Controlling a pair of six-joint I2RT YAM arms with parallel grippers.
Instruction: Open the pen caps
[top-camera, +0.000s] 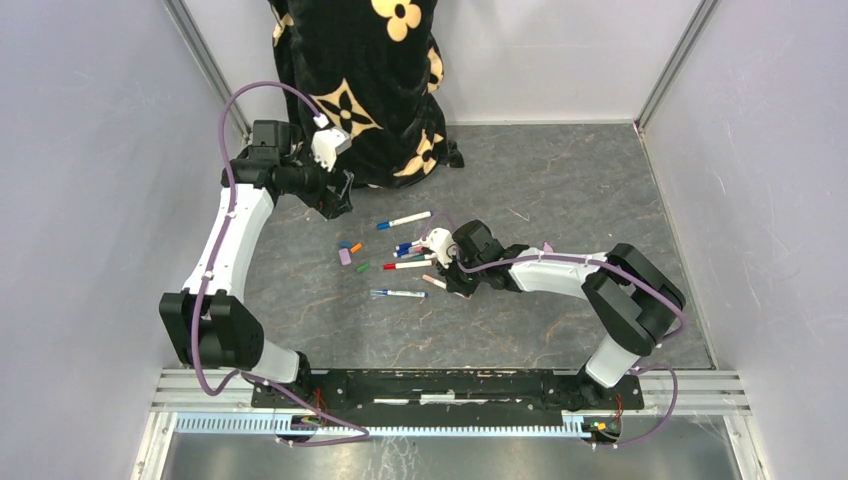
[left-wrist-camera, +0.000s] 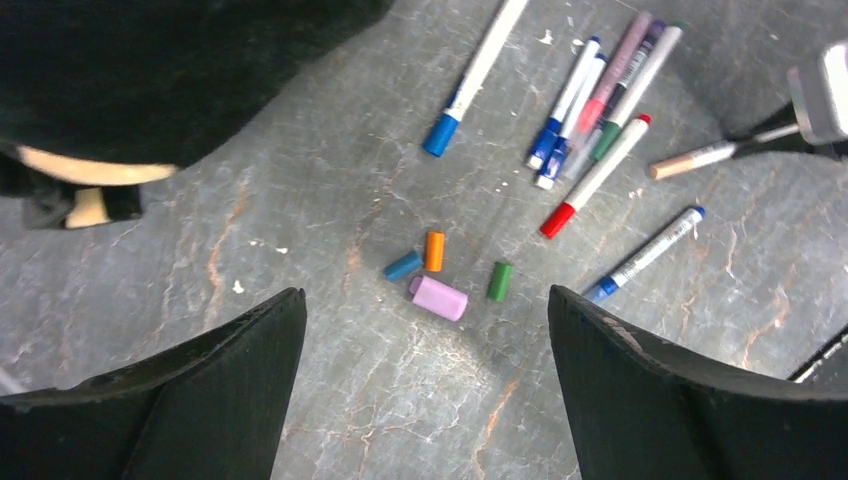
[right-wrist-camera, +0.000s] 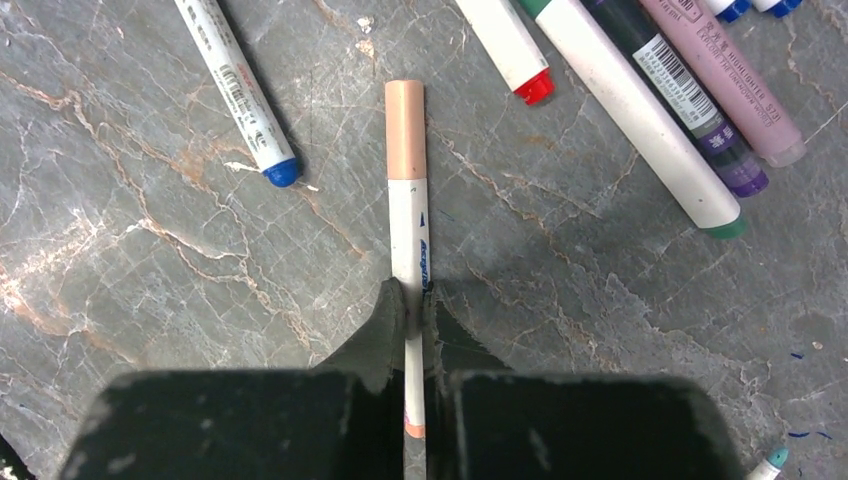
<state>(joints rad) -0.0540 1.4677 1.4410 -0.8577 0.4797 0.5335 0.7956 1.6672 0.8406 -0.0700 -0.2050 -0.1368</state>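
I should next grab the peach cap (top-camera: 430, 280) (left-wrist-camera: 673, 166) with my left gripper and leave the white body of the pen to my right gripper. That will open the pen cap.
My right gripper (right-wrist-camera: 411, 300) is shut on the white barrel of a pen (right-wrist-camera: 408, 230) that lies on the table, its peach cap (right-wrist-camera: 405, 115) pointing away from the fingers. That gripper (top-camera: 452, 275) sits low beside several more pens (top-camera: 405, 250). Loose pen caps lie together: blue (left-wrist-camera: 403, 266), orange (left-wrist-camera: 434, 251), pink (left-wrist-camera: 438, 298), green (left-wrist-camera: 500, 281). My left gripper (left-wrist-camera: 424, 292) hangs open above them, holding nothing. A red-capped pen (left-wrist-camera: 595, 178) and a blue-capped pen (left-wrist-camera: 650, 254) lie to the right of the caps.
A black cloth with cream flowers (top-camera: 360, 80) is heaped at the back, close behind the left gripper (top-camera: 338, 200). One long blue-capped pen (top-camera: 404, 220) lies apart towards it. Grey walls close in both sides. A metal rail (top-camera: 450, 385) runs along the near edge.
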